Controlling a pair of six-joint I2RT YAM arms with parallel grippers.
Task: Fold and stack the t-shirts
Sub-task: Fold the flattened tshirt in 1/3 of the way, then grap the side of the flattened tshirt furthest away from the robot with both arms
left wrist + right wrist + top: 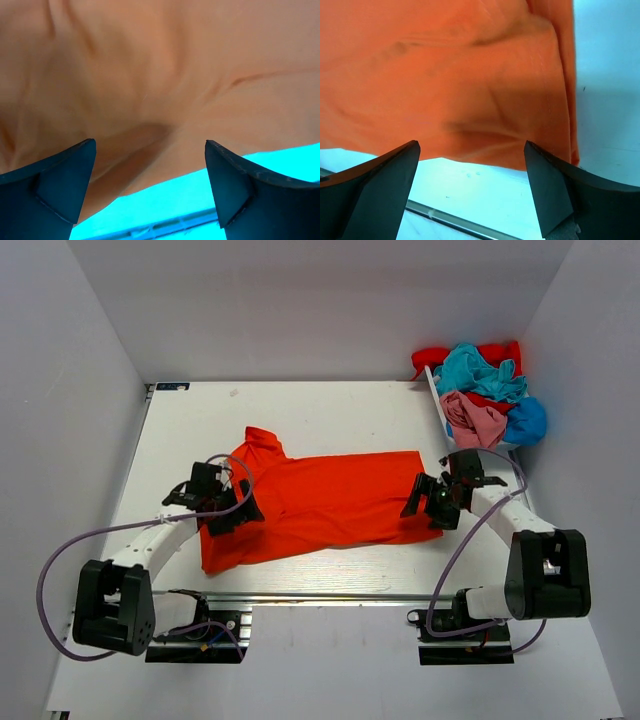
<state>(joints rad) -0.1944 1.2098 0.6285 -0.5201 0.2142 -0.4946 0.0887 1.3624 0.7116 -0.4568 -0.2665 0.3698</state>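
The orange-red t-shirt (320, 502) has a tip of cloth sticking out from its far edge. My left gripper should grab it there next, to fold that side toward the t-shirt's near edge.
A bright orange-red t-shirt (320, 502) lies spread across the middle of the table. Over its left edge hovers my left gripper (228, 511), open, with nothing between its fingers. In the left wrist view the shirt's cloth (160, 75) fills the upper part, and the gripper (150, 150) stands wide above the cloth's near edge. My right gripper (433, 504) is open at the shirt's right edge. The right wrist view shows the orange cloth (470, 80) and its hem just beyond the open gripper (472, 152). More t-shirts, teal (478, 370), pink (474, 420), red (436, 358) and blue (526, 420), lie heaped at the back right.
The heap of shirts sits in a white bin (437, 392) in the far right corner. Grey walls enclose the table on three sides. A metal rail (320, 596) runs along the near edge between the arm bases. Purple cables loop beside each arm.
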